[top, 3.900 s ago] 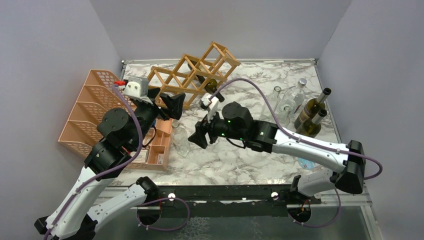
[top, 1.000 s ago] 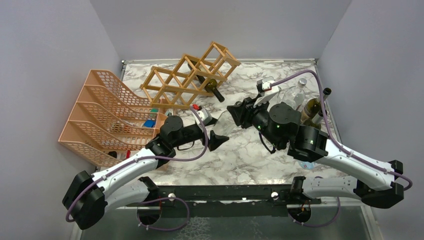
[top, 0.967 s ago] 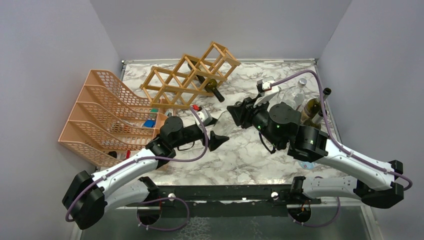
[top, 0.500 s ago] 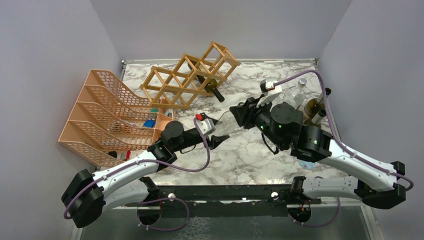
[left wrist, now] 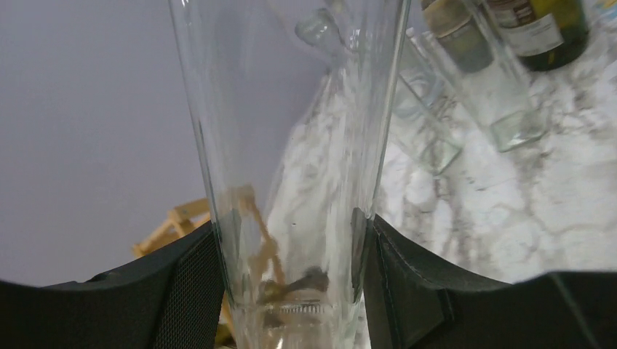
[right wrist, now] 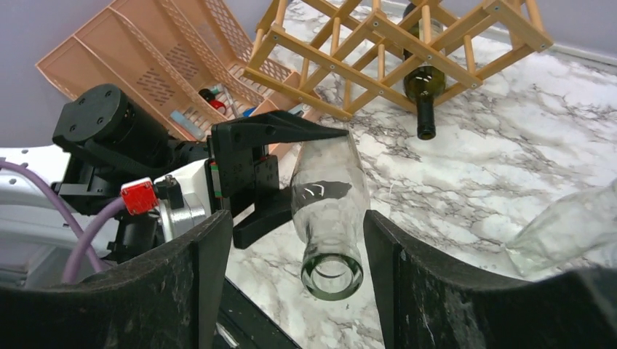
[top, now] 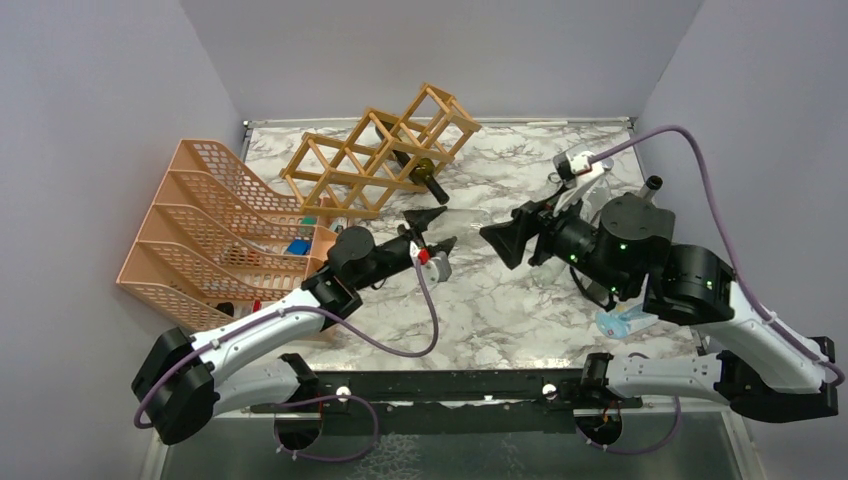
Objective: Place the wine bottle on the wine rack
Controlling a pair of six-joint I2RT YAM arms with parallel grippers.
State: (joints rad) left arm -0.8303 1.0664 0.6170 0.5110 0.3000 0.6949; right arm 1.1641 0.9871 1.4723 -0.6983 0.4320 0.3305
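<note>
Next, my right gripper grabs the clear wine bottle by its shoulder, which leaves its base free to enter the rack (top: 380, 150).
A clear glass wine bottle (top: 466, 224) hangs above the middle of the marble table, roughly level. My left gripper (top: 428, 232) is shut on its body; both pads press the glass (left wrist: 291, 145) in the left wrist view. My right gripper (top: 505, 236) stands open at the bottle's neck end. The bottle's mouth (right wrist: 331, 273) sits free between the right gripper's spread fingers (right wrist: 295, 218), touching neither. The tan wooden wine rack (top: 380, 150) stands at the back, behind the left gripper, with a dark green bottle (top: 425, 176) lying in one cell.
A salmon-pink mesh organizer (top: 200, 230) fills the left side. Behind my right arm, at the right edge, stand dark bottles (left wrist: 538, 29) and clear bottles (left wrist: 502, 102). A small blue-white object (top: 620, 322) lies near the front right.
My left gripper has closed on the clear bottle and rolled its wrist. The right gripper has opened off the neck and drawn back to the right.
</note>
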